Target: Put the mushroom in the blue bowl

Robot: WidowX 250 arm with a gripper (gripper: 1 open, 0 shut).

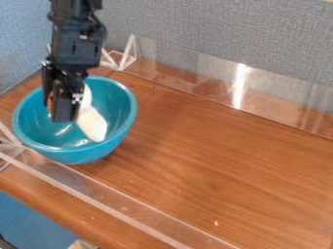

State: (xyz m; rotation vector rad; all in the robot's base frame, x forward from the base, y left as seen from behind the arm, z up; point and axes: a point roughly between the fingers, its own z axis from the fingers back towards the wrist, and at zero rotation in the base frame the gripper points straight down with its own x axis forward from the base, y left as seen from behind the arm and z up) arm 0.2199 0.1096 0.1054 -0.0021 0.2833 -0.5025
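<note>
The mushroom (92, 123) is low inside the blue bowl, below the bowl's rim, so my gripper should open now.
The blue bowl (81, 154) stands at the left of the wooden table. My gripper (68, 109) points steeply down and reaches inside the bowl, below its rim. A cream-white piece of the mushroom (92, 123) shows at the fingertips, low inside the bowl near its right inner wall. The dark fingers (57, 95) are closed on it, and its reddish cap is hidden behind them. Whether the mushroom touches the bowl's bottom I cannot tell.
Clear acrylic walls (228, 83) run along the back of the wooden table (221, 165), and a low clear strip (117, 209) lines the front edge. A small clear stand (124, 53) sits behind the bowl. Blue-grey fabric covers the back wall.
</note>
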